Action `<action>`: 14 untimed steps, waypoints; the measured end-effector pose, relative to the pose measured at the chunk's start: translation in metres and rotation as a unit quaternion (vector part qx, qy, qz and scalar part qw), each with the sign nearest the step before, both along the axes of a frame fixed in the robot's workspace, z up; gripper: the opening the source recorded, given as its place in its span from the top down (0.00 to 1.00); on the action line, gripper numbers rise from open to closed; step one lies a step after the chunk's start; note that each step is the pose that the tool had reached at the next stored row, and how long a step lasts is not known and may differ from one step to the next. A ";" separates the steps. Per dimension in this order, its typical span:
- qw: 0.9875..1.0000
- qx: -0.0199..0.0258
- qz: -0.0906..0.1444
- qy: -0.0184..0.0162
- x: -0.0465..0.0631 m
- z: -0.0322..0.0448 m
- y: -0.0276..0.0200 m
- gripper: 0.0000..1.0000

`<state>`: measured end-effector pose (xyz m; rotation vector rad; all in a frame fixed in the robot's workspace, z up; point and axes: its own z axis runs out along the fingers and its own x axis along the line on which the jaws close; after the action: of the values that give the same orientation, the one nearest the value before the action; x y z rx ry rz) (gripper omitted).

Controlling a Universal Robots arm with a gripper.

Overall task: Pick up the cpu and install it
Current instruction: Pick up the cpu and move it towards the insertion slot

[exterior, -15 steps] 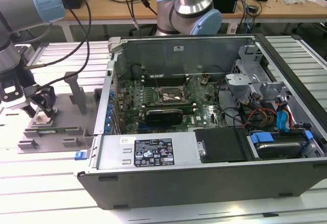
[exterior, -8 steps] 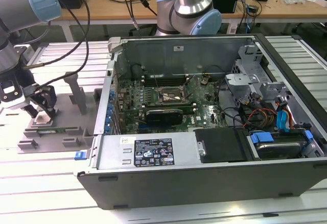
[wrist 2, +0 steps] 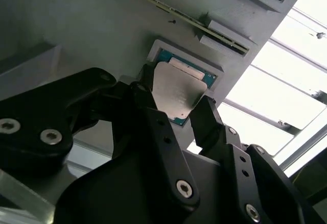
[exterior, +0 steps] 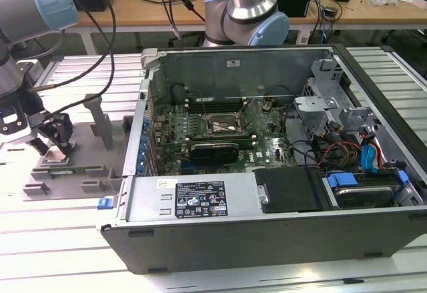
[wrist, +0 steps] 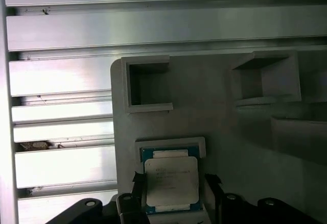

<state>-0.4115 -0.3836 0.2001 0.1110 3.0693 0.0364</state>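
The sides of the pocket wrap around the ends of the cpu (wrist: 170, 178), so my gripper should next pick it up by its open side edges to install it.
The cpu (wrist: 170, 178), a small flat square with a pale silvery top and a green edge, lies in a shallow pocket of the grey fixture plate (wrist: 214, 112). In both wrist views my gripper (wrist: 173, 184) stands open right over it, one black finger on each side of the chip and close to its edges. The second wrist view shows the cpu (wrist 2: 176, 83) flat in its pocket between the fingertips of the gripper (wrist 2: 173, 104). In the exterior view the gripper (exterior: 57, 139) is low over the fixture plate (exterior: 73, 167) at the exterior view's left, and the chip's pale top still shows between the fingertips.
The open computer case (exterior: 267, 226) stands to the exterior view's right of the fixture, with the motherboard's dark socket frame (exterior: 223, 127) inside. Grey upright blocks (exterior: 100, 123) rise from the fixture plate. Cables hang from the arm, and ribbed aluminium table slats (wrist: 61, 76) surround the plate.
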 end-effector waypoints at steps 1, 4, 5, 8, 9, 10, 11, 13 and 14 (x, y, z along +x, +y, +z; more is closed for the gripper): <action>1.000 0.000 0.000 0.000 0.000 0.0000 0.0000 0.44; 1.000 0.000 0.000 0.000 0.000 -0.0004 0.0000 0.31; 1.000 0.000 0.004 0.000 0.000 -0.0012 0.0001 0.31; 1.000 0.000 0.022 0.000 0.000 -0.0045 0.0000 0.31; 1.000 0.000 0.026 0.000 0.000 -0.0052 0.0000 0.31; 1.000 0.001 0.026 0.001 0.000 -0.0060 0.0000 0.31; 1.000 0.001 0.027 0.002 0.000 -0.0071 0.0000 0.31; 1.000 0.001 0.028 0.006 0.000 -0.0089 0.0000 0.31; 1.000 0.002 0.028 0.008 0.000 -0.0099 0.0000 0.31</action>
<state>-0.4110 -0.3836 0.1902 0.0259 3.0884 0.0438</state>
